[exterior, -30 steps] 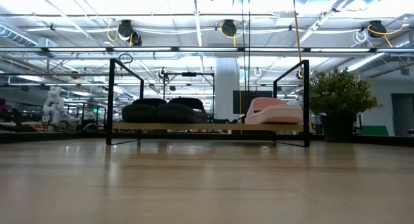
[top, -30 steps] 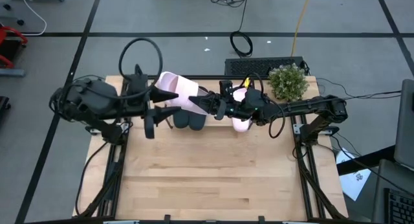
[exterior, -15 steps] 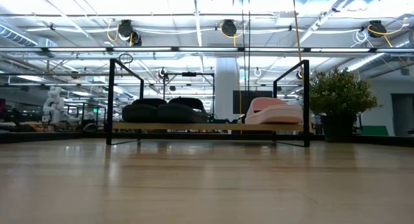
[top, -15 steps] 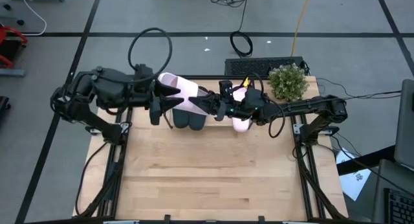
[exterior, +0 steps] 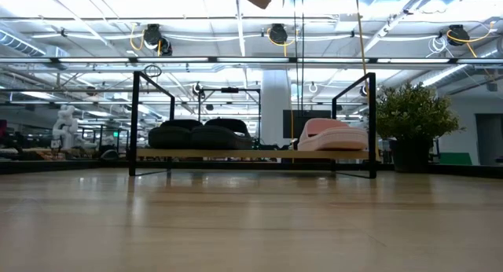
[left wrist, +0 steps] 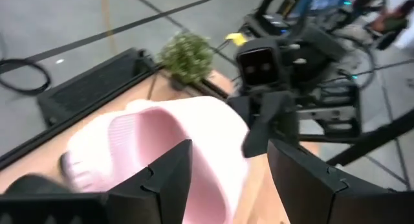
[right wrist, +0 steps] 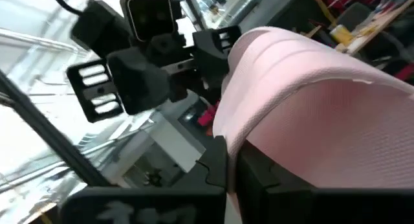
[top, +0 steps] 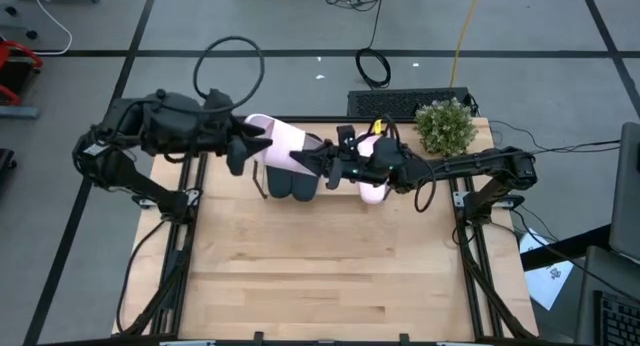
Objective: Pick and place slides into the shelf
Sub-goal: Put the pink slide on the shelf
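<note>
The pink slide needs to go into the shelf, so my left gripper will grasp it by its strap (left wrist: 210, 140) next, taking it from my right gripper, and take it over there.
One pale pink slide (top: 283, 139) hangs in the air over the shelf (exterior: 275, 154) at the table's far side, with my right gripper (top: 322, 164) shut on its right end. My left gripper (top: 243, 151) is open at the slide's left end; in the left wrist view its fingers (left wrist: 171, 179) stand on either side of the slide (left wrist: 162, 146), and I cannot tell whether they touch it. Two black slides (exterior: 200, 134) rest on their soles on the shelf's left part. A second pink slide (exterior: 330, 134) sits on its right part. My right gripper pinches the pink slide's right end (right wrist: 259, 143) between its two shut fingers. The fingers come from the table's right, slanting a little upward. The slide is lifted clear above the shelf and sticks out toward the table's left.
A potted plant (top: 443, 126) stands at the table's far right corner, with a black keyboard-like unit (top: 400, 99) behind the shelf. Black frame rails (top: 470, 256) run along both sides. The wooden tabletop (top: 320, 276) lies bare toward the near edge.
My left gripper has swung toward the table's far edge and up to the left end of the raised pink slide, rolling about its own axis, and it has stayed open. My right gripper has kept its place with the slide.
</note>
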Controlling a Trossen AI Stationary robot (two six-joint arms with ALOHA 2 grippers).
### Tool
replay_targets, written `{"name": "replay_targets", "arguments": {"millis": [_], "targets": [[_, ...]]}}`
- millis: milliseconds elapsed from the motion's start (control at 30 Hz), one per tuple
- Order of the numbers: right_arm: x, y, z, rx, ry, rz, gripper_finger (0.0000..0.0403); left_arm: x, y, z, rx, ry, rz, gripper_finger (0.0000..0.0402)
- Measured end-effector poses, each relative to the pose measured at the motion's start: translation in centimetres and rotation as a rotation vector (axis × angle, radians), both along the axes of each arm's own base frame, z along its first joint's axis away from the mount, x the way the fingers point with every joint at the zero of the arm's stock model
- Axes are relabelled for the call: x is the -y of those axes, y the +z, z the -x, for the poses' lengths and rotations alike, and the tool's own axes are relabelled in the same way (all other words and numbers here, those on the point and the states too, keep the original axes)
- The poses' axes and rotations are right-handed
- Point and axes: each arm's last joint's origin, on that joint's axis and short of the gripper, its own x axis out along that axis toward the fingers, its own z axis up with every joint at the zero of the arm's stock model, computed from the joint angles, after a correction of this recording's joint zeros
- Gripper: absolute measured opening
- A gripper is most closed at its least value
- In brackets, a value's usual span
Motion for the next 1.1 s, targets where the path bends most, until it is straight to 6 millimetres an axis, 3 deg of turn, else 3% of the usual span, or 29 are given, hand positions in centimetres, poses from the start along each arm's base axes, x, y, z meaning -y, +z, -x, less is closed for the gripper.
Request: {"name": "replay_targets", "arguments": {"millis": [400, 733, 1100], "targets": [[0.2, -0.7, -0.2, -0.086, -0.120, 0.091, 0.0000, -1.4, -1.8, -0.8, -0.155, 0.083, 0.052, 0.0211], [0.3, -0.9, -0.2, -0.108, -0.147, 0.109, 0.0000, -2.4, -2.2, -1.6, -0.162, 0.079, 0.122, 0.0211], [0.3, -1.0, -0.2, -0.121, -0.147, 0.110, 0.0000, -3.4, -3.5, -4.2, -0.212, 0.013, 0.232, 0.0211]]}}
